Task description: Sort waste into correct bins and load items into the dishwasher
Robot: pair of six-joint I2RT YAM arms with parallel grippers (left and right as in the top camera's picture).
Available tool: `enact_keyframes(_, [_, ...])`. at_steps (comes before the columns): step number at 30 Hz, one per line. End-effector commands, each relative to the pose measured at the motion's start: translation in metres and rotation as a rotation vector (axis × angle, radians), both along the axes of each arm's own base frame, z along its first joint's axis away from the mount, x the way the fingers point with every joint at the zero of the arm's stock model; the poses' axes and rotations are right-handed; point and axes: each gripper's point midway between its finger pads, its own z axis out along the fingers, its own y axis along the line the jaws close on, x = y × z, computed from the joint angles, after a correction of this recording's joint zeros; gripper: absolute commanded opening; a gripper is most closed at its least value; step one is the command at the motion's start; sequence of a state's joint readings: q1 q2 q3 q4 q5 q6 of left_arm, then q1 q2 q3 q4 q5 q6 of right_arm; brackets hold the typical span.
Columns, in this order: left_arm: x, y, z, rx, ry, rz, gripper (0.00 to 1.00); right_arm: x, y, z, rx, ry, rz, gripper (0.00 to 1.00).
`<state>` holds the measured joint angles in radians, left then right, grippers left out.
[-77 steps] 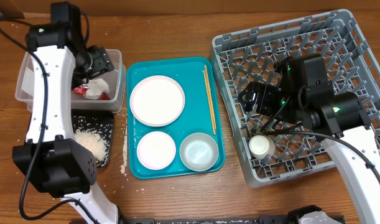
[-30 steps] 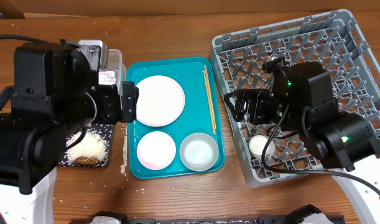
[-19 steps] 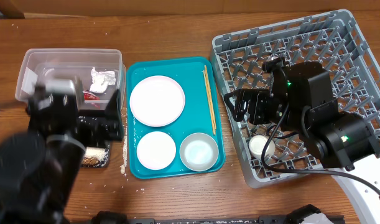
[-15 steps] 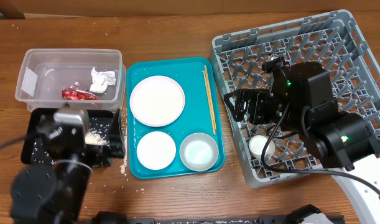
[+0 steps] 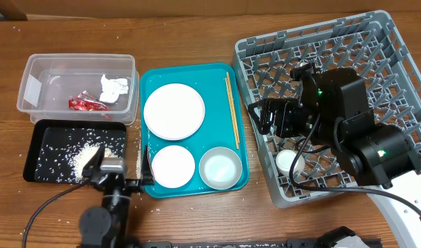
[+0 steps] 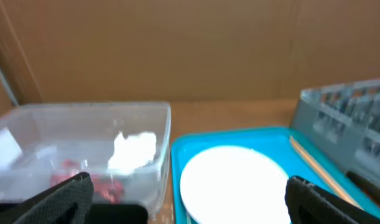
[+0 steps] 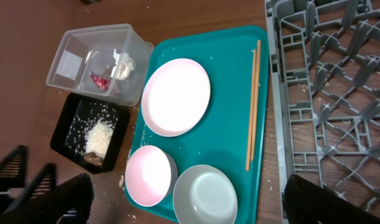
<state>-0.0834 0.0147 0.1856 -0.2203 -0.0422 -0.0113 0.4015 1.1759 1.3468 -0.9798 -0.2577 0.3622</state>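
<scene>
The bowl should go tilted into the grey rack (image 5: 375, 62), so my right gripper should grab the bowl by one edge of its rim and leave the bowl's body free.
The clear tub (image 5: 41, 76) holds the red wrapper (image 5: 83, 105) and the white tissue (image 5: 114, 87). The black tray (image 5: 45, 134) holds rice and scraps (image 5: 83, 156). The large plate (image 5: 173, 111), a smaller dish (image 5: 173, 166), a bowl (image 5: 220, 167) and the chopsticks (image 5: 231, 110) lie on the teal tray (image 5: 217, 79). The cup (image 5: 289, 162) stands in the grey rack (image 5: 375, 62). My left gripper (image 5: 119, 178) is open and empty, low at the front edge, facing the tub (image 6: 84, 137) and plate (image 6: 233, 180). My right gripper (image 5: 269, 117) is open and empty over the rack's left edge.
Loose rice grains (image 5: 138, 165) lie on the wood between the black tray and the teal tray, with more scattered at the far left. In the right wrist view the rack (image 7: 326, 81) is at the right and the teal tray (image 7: 227, 56) lies to its left.
My left arm has swung from over the tub and black tray down to the table's front edge, uncovering both. My right arm shifted slightly left earlier, then stayed still.
</scene>
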Motion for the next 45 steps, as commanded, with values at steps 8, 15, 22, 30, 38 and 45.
enact_keyframes(8, [0.013,0.001,-0.049,0.01,0.024,0.008,1.0,0.001,0.001,0.007,0.003,-0.023,0.006,1.0])
enact_keyframes(15, [0.013,0.001,-0.049,0.01,0.024,0.008,1.0,0.001,0.001,0.007,0.003,-0.022,0.006,1.0])
enact_keyframes(22, [0.013,0.001,-0.049,0.01,0.025,0.008,1.0,-0.001,0.02,0.015,0.098,-0.003,0.057,1.0])
enact_keyframes(30, [0.013,0.001,-0.049,0.01,0.025,0.008,1.0,-0.057,0.068,-0.117,-0.36,0.306,0.307,1.0])
enact_keyframes(38, [0.013,0.001,-0.049,0.01,0.025,0.008,1.0,-0.02,0.097,-0.195,-0.572,0.255,0.426,0.9])
enact_keyframes(45, [0.013,0.001,-0.049,0.01,0.024,0.008,1.0,-0.017,0.095,-0.266,-0.709,0.317,0.625,0.55])
